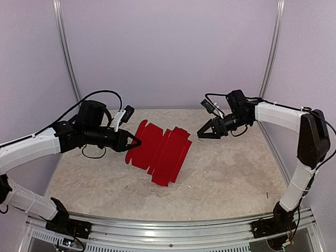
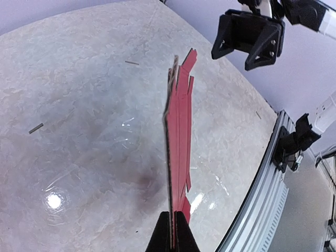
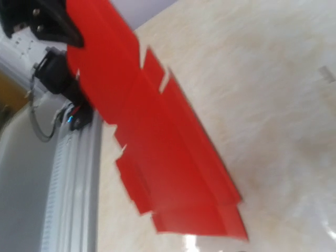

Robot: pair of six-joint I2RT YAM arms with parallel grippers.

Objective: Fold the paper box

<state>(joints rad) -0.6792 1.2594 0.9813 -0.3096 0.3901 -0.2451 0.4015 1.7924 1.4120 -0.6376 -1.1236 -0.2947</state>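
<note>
My right gripper will next grab the paper box's far edge, across from my left gripper, to turn the box and lay it down for folding.
The paper box is a flat bright red die-cut sheet with notched flaps. It is held tilted above the table. My left gripper is shut on its left edge. In the left wrist view the sheet shows edge-on, running away from my closed fingertips. My right gripper hovers open and empty just right of the sheet's far edge, apart from it. It also shows in the left wrist view. The right wrist view shows the sheet's face and the left gripper at top left. The right gripper's own fingers are out of that frame.
The beige marble-patterned table has an aluminium rail along the near edge and grey walls on three sides. Small bits of debris lie on the surface. Both arm bases stand at the near corners.
</note>
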